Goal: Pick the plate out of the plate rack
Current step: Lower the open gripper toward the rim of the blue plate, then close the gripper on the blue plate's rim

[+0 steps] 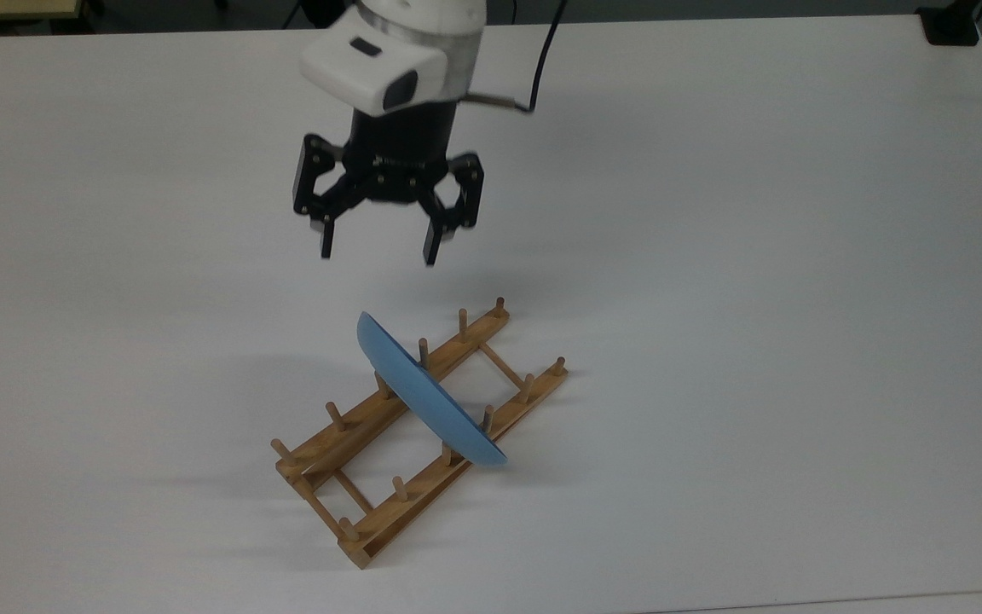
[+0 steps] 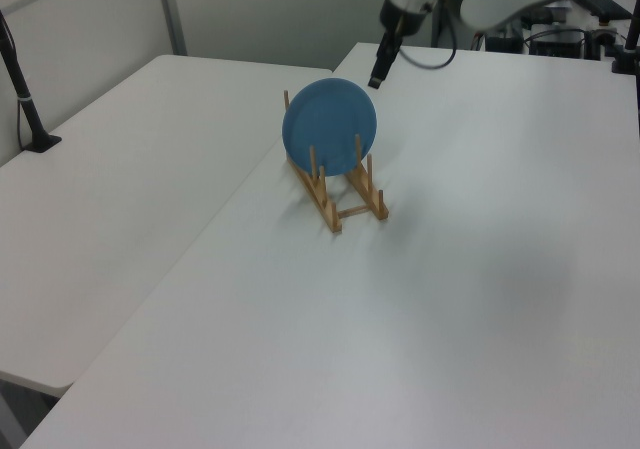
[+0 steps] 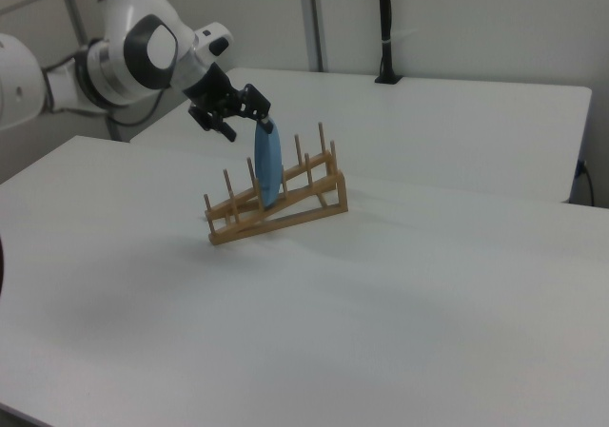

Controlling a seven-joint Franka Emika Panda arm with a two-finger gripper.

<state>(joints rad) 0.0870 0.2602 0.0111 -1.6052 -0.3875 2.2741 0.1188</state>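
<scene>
My gripper should next take hold of the light-blue plate by its upper rim (image 2: 351,86), and then it should lift the plate out of the wooden plate rack (image 2: 340,201).
A light-blue plate (image 1: 427,394) stands on edge in the wooden plate rack (image 1: 355,426), held between its upright pegs near the middle of the white table. In the left view the plate (image 2: 330,126) shows its round face above the rack (image 2: 340,201); in the right view the plate (image 3: 266,163) is seen edge-on in the rack (image 3: 285,208). My gripper (image 1: 378,251) hangs open above the table, a little beyond the plate's upper end in the top view, holding nothing. In the left view the gripper (image 2: 380,73) is just above the plate's upper right rim. In the right view the gripper (image 3: 249,121) is just above the plate's top.
The white table (image 1: 755,298) spreads wide around the rack. A second white table (image 2: 110,199) adjoins it at the left view's left, with a black post (image 2: 25,99) on it. A black clamp (image 1: 951,26) sits at the top view's upper right corner.
</scene>
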